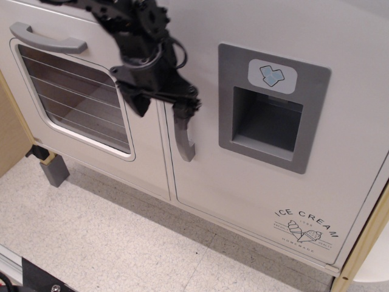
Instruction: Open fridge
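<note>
The fridge needs to swing open by its white door. My gripper should grab the grey vertical handle (185, 141) next for that.
The fridge (243, 176) is a large white door with a grey ice-dispenser recess (267, 118), a blue ice-cube badge (272, 75) and an "ICE CREAM" logo (307, 229). The door looks shut. Its grey vertical handle (185, 141) stands near the door's left edge. My black gripper (161, 108) reaches in from the upper left with its fingers spread open. The right finger (184, 112) covers the top of the handle. The left finger (138, 103) lies over the oven door's right edge. Nothing is held.
A white oven door (73, 91) with a striped glass window and a horizontal grey handle (45, 39) is left of the fridge. A grey block foot (55, 171) stands on the speckled floor (121, 243). Wooden panels flank the far left (9, 137) and lower right (364, 243).
</note>
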`<action>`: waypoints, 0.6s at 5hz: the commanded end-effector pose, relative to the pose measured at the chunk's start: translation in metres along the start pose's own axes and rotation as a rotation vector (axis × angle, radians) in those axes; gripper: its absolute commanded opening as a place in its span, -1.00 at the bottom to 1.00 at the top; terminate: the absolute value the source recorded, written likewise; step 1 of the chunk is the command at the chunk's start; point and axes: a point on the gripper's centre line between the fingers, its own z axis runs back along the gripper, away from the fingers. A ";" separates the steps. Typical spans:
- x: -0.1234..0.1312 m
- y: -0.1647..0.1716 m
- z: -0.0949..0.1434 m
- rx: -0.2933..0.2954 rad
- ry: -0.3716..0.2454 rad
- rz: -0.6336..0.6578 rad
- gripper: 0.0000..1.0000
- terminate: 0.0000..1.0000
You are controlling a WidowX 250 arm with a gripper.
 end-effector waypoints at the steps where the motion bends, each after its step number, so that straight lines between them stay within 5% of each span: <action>1: 0.020 -0.009 -0.003 -0.020 -0.041 -0.042 1.00 -1.00; 2: 0.020 -0.010 -0.009 -0.015 -0.052 -0.052 1.00 -1.00; 3: 0.022 -0.012 -0.013 -0.038 -0.084 -0.085 -1.00 -1.00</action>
